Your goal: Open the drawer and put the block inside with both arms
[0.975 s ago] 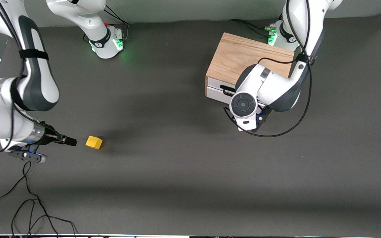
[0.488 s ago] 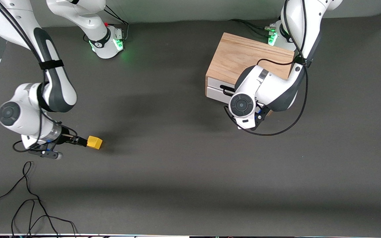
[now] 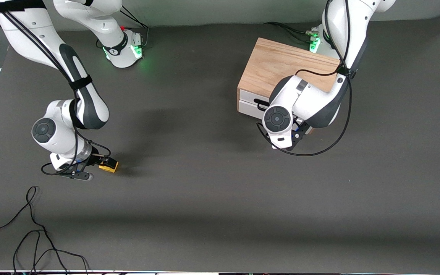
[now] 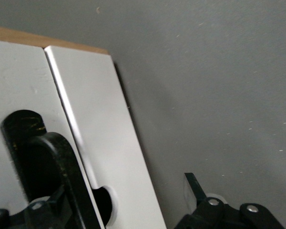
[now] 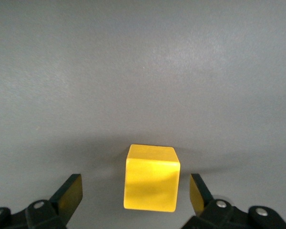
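Note:
The yellow block needs to go inside the white drawer point(image 3: 248, 109). My right gripper will next grab the block by its two opposite sides.
The yellow block point(image 3: 112, 167) lies on the dark table toward the right arm's end. My right gripper point(image 3: 103, 163) is low over it and open. In the right wrist view the block point(image 5: 151, 177) sits between the two fingers point(image 5: 69, 193), apart from both. The wooden box point(image 3: 281, 65) stands by the left arm's base, its white drawer point(image 3: 248, 109) shut, with the black handle point(image 3: 260, 102) partly showing. My left hand point(image 3: 279, 120) is in front of the drawer and hides its own fingers. In the left wrist view my left gripper point(image 4: 133, 210) is open against the white front point(image 4: 109, 143), close to the handle point(image 4: 47, 157).
A loose black cable point(image 3: 33, 229) lies on the table near the front camera at the right arm's end. The left arm's cable point(image 3: 319, 152) loops over the table in front of the box. The two arm bases point(image 3: 122, 49) stand along the table's back edge.
My right arm has swung toward the block, and its open fingers now stand on either side of it. My left hand has shifted slightly closer to the drawer front.

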`<state>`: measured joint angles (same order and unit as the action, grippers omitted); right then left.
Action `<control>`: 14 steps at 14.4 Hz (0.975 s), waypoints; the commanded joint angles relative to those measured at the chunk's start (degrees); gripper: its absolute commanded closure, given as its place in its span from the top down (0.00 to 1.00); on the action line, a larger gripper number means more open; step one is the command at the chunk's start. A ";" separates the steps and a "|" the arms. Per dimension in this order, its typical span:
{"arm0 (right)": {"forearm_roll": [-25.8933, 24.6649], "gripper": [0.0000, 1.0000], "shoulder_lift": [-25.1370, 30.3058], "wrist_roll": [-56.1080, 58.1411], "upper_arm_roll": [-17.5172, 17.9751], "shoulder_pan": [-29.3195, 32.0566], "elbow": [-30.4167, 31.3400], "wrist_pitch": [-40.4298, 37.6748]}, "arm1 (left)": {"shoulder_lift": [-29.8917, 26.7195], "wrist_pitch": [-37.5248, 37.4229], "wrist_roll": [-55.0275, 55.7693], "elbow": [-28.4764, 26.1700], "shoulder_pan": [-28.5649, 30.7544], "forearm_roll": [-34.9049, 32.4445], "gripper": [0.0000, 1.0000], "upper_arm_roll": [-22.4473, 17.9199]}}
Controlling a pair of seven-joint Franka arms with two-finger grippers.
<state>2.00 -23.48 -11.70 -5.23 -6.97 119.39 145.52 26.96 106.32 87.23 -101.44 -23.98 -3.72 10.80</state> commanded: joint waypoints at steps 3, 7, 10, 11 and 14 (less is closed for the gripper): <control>1.08 1.00 -0.16 2.91 -0.22 0.03 1.02 0.99 | -2.00 4.60 0.58 -0.17 -1.33 -4.44 0.96 -0.60; 1.08 1.00 -2.61 3.52 -0.30 0.29 1.11 4.32 | -2.53 6.35 0.49 1.33 -2.38 -8.06 0.96 -0.60; 1.08 1.00 -3.85 4.32 -0.39 0.38 1.02 5.30 | -2.35 9.86 0.40 1.42 -2.38 -10.42 0.97 -0.60; 1.08 1.00 -3.94 4.40 -0.39 0.47 1.02 5.30 | -2.09 10.74 0.40 1.42 -2.38 -10.52 0.97 -0.60; 1.08 0.90 -4.56 4.49 -0.30 0.73 1.02 5.30 | -1.91 12.77 0.31 1.42 -2.39 -11.30 0.97 -0.69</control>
<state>2.00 -27.72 -9.39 -5.52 -6.52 120.51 149.86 25.19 117.22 87.20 -99.95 -25.57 -13.29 10.80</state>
